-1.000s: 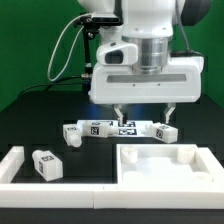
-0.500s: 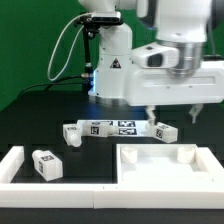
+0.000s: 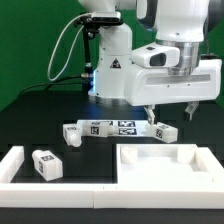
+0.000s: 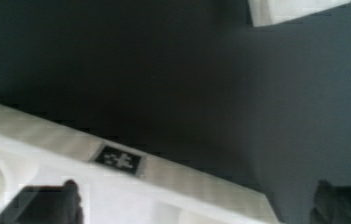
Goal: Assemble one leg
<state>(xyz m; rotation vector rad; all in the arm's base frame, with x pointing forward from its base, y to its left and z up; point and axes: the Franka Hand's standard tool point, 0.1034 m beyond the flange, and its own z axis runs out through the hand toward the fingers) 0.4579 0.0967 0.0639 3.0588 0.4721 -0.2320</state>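
My gripper takes hold of the small leg by its square tagged body (image 3: 166,132) next, to assemble one leg onto the large white panel.
Four small white tagged legs show in the exterior view: one (image 3: 43,164) at the front left, two (image 3: 72,133) at the left end of the middle row, and one (image 3: 163,131) at its right end. My gripper (image 3: 169,112) hangs open and empty above and in front of the right-end leg, touching nothing. In the wrist view the gripper (image 4: 197,210) is open, with dark fingertips (image 4: 47,205) at the frame's lower edge. Between them lies the white panel's (image 4: 172,175) tagged edge. Part of a leg shows at the wrist view's top edge.
The large white panel (image 3: 165,165) with corner recesses lies at the front right. A white border bar (image 3: 18,172) runs round the front-left leg. The marker board (image 3: 115,127) lies between the middle legs. A white piece (image 4: 305,10) is cut off by the wrist view's edge.
My gripper has moved from over the middle of the row to the exterior view's right, then settled slightly lower. It stays open. The parts have not moved.
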